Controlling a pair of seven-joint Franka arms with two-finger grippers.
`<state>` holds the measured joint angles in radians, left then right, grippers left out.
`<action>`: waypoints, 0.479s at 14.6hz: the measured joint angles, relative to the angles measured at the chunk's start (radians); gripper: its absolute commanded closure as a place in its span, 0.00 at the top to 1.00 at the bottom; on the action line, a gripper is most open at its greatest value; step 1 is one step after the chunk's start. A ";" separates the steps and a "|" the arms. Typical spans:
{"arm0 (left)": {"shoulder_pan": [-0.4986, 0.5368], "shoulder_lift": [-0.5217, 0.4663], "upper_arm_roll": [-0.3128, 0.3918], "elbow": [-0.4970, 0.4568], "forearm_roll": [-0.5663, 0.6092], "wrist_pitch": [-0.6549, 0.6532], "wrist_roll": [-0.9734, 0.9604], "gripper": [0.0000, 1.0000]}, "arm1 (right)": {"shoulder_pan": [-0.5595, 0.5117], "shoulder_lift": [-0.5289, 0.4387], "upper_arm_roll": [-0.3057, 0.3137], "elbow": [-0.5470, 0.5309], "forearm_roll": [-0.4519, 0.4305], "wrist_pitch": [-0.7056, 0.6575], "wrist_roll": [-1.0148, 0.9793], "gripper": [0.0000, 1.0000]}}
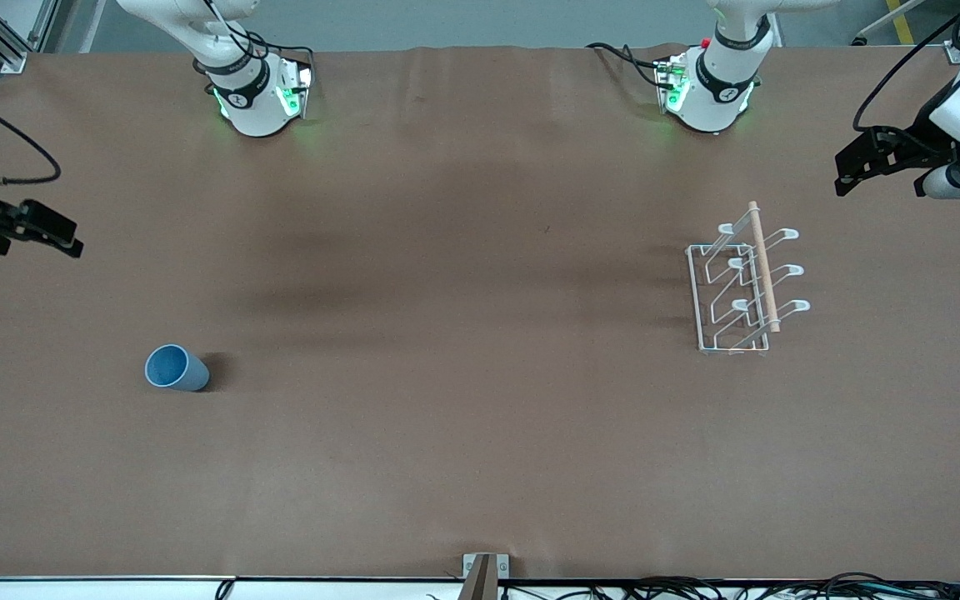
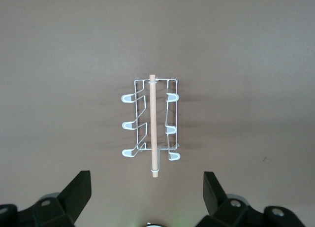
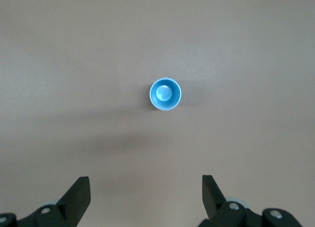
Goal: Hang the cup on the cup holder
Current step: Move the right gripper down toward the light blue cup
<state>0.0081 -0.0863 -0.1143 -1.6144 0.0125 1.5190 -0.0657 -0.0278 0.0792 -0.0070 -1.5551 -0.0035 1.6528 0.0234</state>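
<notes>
The blue cup needs to get onto the cup holder [image 1: 747, 287], so the right gripper should next grab the cup by its rim [image 1: 166, 348].
The light-blue cup [image 1: 176, 367] stands upright with its mouth up on the brown table, toward the right arm's end. It also shows in the right wrist view [image 3: 165, 94]. My right gripper [image 1: 63, 237] [image 3: 145, 185] is open and empty, high over the table edge at that end, apart from the cup. The white wire cup holder [image 1: 747, 287] with its wooden rod stands toward the left arm's end, with nothing on its prongs. It also shows in the left wrist view [image 2: 151, 123]. My left gripper [image 1: 851, 171] [image 2: 146, 180] is open and empty, high beside the holder.
The brown table cover [image 1: 463, 375] stretches bare between cup and holder. The two arm bases [image 1: 259, 100] [image 1: 709, 96] stand along the table's edge farthest from the front camera. Cables [image 1: 780, 587] and a bracket [image 1: 484, 575] lie at the nearest edge.
</notes>
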 measured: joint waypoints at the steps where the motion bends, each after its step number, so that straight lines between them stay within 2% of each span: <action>1: 0.000 0.002 0.000 0.000 0.000 0.000 0.000 1.00 | -0.003 0.026 -0.001 -0.002 0.000 0.036 -0.001 1.00; 7: -0.001 0.012 0.000 0.004 0.000 0.000 0.000 1.00 | -0.035 0.229 -0.004 -0.014 0.001 0.256 -0.069 1.00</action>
<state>0.0069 -0.0743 -0.1146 -1.6104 0.0125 1.5190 -0.0657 -0.0632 0.3083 -0.0113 -1.5691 -0.0028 1.9093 -0.0453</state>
